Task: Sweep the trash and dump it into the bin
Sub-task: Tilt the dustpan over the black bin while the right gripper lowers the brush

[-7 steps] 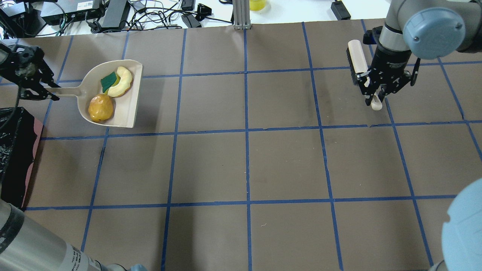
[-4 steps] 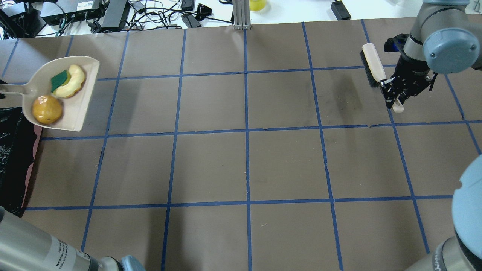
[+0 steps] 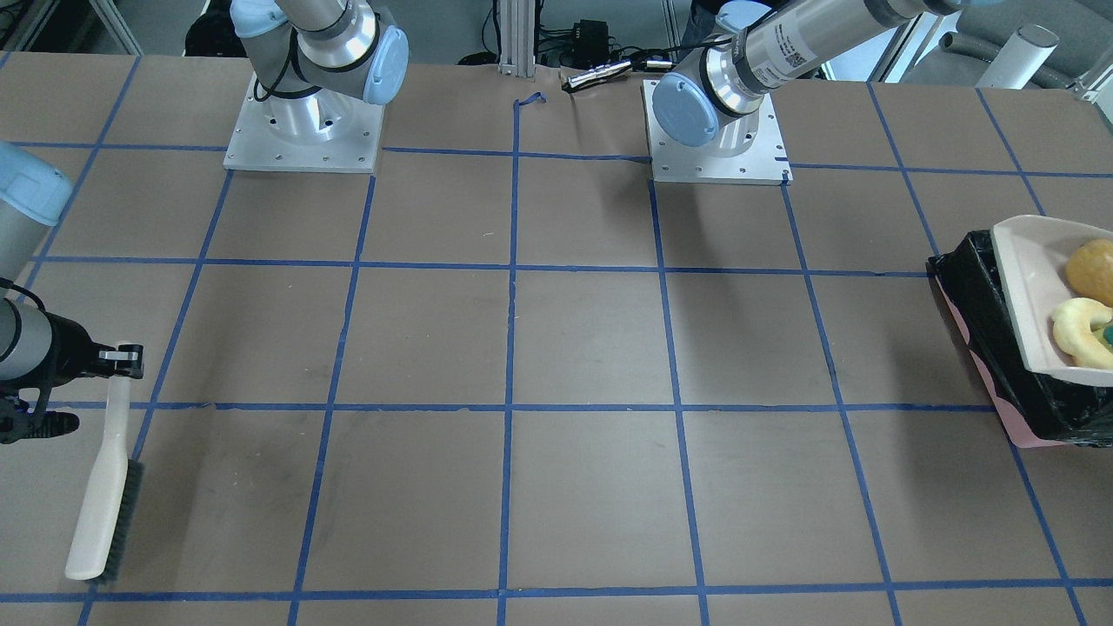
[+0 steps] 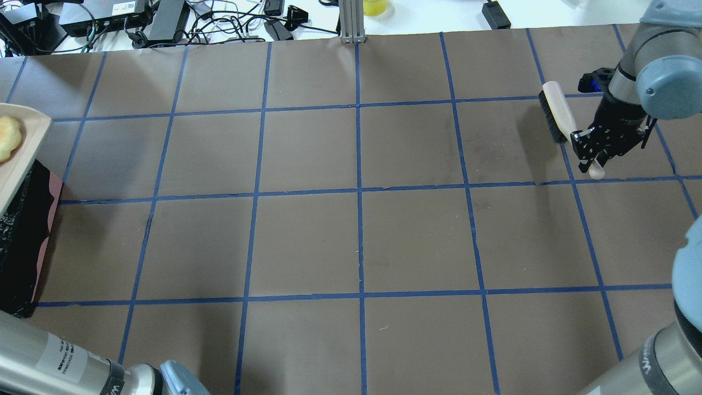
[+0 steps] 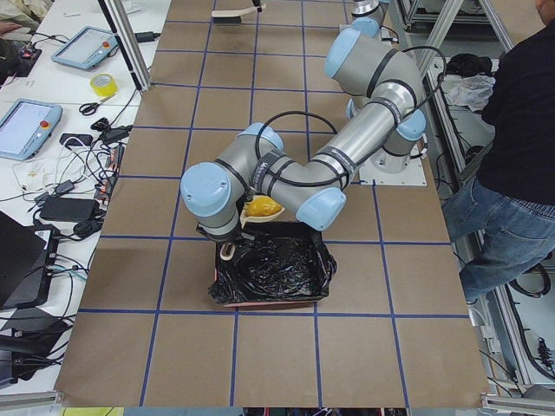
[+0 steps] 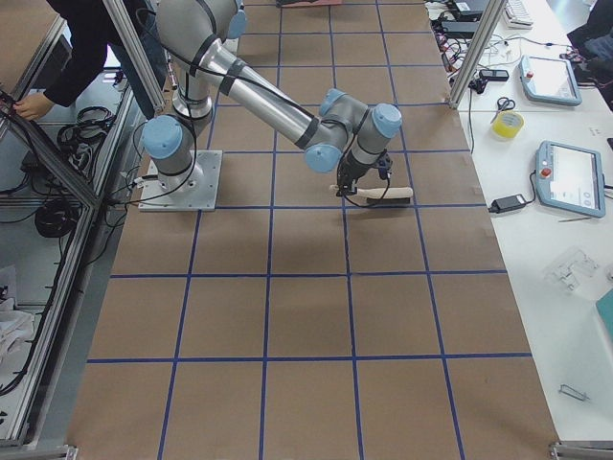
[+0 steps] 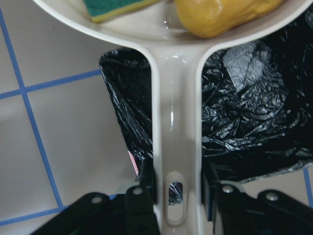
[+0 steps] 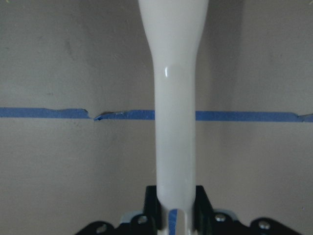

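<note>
The brush's bristles are above their shadow on the tabletop, so the brush would drop if I opened now. My right gripper needs to move the brush about 3 cm back toward my base and lower it about 1 cm before letting go of it.
The beige dustpan (image 3: 1030, 287) hangs level over the bin (image 3: 983, 348), a pink-sided box with a black bag. In it lie the orange-yellow lump (image 3: 1094, 265), the pale crescent slice (image 3: 1076, 335) and the green-topped sponge (image 3: 1108, 336). In the left wrist view my left gripper (image 7: 176, 193) is shut on the dustpan handle (image 7: 175, 127), with the sponge (image 7: 115, 7), the lump (image 7: 220, 14) and the bag (image 7: 254, 117) beyond. My right gripper (image 4: 595, 156) is shut on the handle of a brush (image 4: 556, 109) at the table's far right.
The bin (image 4: 22, 241) stands at the table's left edge, half out of the overhead view. Cables and boxes (image 4: 137, 22) lie beyond the far edge, with a metal post (image 4: 351, 22). A person (image 5: 512, 147) stands beside the table.
My left arm has carried the loaded dustpan leftward from the table to over the bin, nearly out of the overhead view. My right arm has moved the brush a little rightward.
</note>
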Controlling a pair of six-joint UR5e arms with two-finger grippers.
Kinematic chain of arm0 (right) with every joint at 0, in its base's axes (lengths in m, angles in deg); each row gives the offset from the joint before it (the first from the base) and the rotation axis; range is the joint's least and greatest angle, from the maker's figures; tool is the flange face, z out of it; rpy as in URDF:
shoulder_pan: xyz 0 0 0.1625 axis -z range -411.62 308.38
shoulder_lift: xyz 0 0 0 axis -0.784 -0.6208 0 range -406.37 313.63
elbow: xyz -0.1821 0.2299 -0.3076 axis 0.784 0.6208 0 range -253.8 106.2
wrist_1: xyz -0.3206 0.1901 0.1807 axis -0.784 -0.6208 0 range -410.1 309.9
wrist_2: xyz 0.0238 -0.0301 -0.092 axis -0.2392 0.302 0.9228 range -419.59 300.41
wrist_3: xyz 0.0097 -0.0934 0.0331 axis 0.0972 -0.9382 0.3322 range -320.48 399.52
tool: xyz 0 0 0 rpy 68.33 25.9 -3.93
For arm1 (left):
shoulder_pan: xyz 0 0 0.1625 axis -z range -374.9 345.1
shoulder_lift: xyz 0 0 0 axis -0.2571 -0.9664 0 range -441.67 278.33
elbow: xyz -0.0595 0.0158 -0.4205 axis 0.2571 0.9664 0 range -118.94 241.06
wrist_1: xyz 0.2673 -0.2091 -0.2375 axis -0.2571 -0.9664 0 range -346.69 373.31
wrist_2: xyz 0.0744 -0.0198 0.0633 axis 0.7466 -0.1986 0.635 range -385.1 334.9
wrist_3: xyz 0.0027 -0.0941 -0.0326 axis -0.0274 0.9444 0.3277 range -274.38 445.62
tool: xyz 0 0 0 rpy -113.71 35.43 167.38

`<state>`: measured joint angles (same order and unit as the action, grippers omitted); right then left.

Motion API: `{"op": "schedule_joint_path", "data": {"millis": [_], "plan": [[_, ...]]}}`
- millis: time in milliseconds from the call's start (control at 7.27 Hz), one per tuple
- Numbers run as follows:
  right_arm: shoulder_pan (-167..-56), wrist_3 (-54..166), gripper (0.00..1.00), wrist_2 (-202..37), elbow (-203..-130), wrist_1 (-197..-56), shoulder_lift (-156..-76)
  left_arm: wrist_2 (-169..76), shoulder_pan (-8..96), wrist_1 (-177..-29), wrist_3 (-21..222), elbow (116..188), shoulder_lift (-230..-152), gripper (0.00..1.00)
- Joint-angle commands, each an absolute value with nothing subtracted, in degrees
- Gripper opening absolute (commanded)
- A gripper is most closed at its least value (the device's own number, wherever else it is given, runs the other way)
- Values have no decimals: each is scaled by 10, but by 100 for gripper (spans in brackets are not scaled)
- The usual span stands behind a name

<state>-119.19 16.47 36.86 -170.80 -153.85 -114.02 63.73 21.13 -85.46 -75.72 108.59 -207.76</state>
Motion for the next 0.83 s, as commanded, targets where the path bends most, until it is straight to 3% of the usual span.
{"op": "schedule_joint_path", "data": {"millis": [0, 688], "plan": [[-1182, 168, 0, 371, -1738, -1535, -1169, 648, 175, -789, -849, 1063, -2110, 0], [-1182, 165, 0, 374, -1768, -1567, -1174, 733, 185, -697, -916, 1116, -2094, 0]]}}
